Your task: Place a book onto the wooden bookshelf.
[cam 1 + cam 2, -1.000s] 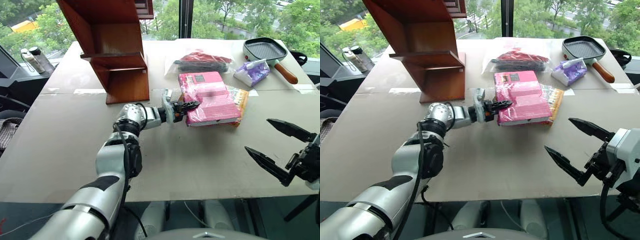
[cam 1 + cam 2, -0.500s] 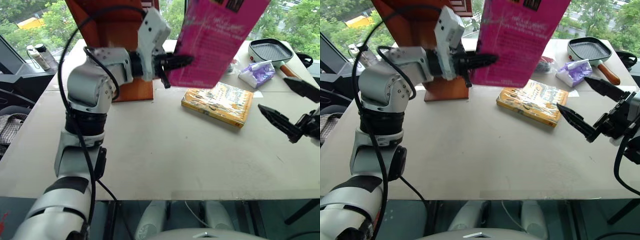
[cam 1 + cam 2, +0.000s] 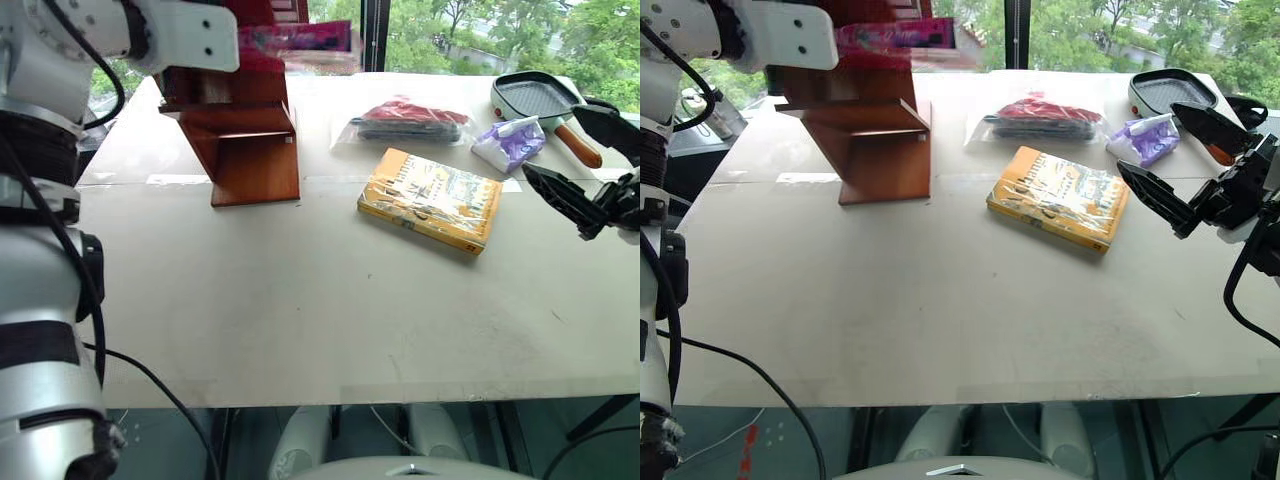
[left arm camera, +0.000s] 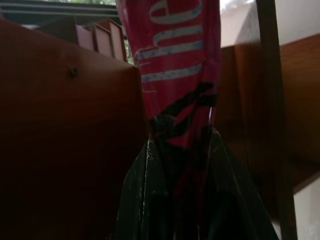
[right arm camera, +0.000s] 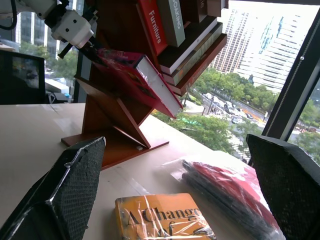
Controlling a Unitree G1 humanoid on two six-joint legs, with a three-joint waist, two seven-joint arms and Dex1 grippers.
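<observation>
The pink book's lower edge [image 3: 318, 50] hangs above the shelf board [image 3: 228, 105], so it's too early to let go. I should keep holding the book with my left gripper and lower it about 5 cm first, then release it on the board.
The magenta-pink book [image 3: 300, 38], wrapped in clear plastic, is held high against the upper part of the wooden bookshelf [image 3: 245, 150]. In the right wrist view the book [image 5: 135, 75] hangs tilted above a slanted shelf board, white page edges outward. My left gripper [image 5: 90, 50] is shut on the book's edge; in the left wrist view its black fingers [image 4: 150, 200] pinch the book [image 4: 175, 60]. My right gripper [image 3: 550, 138] hangs open and empty over the table's right side, away from the shelf.
A yellow-orange book [image 3: 430, 198] lies flat mid-table, right of the shelf base. Behind it are a bagged red and black item [image 3: 405, 120], a purple packet [image 3: 508, 142] and a grill pan [image 3: 530, 98]. Other books [image 5: 175, 30] fill the shelf's upper compartments.
My left arm lifted the pink book off the yellow-orange one and swung it up and left to the bookshelf. My right gripper rose and moved forward, staying open.
</observation>
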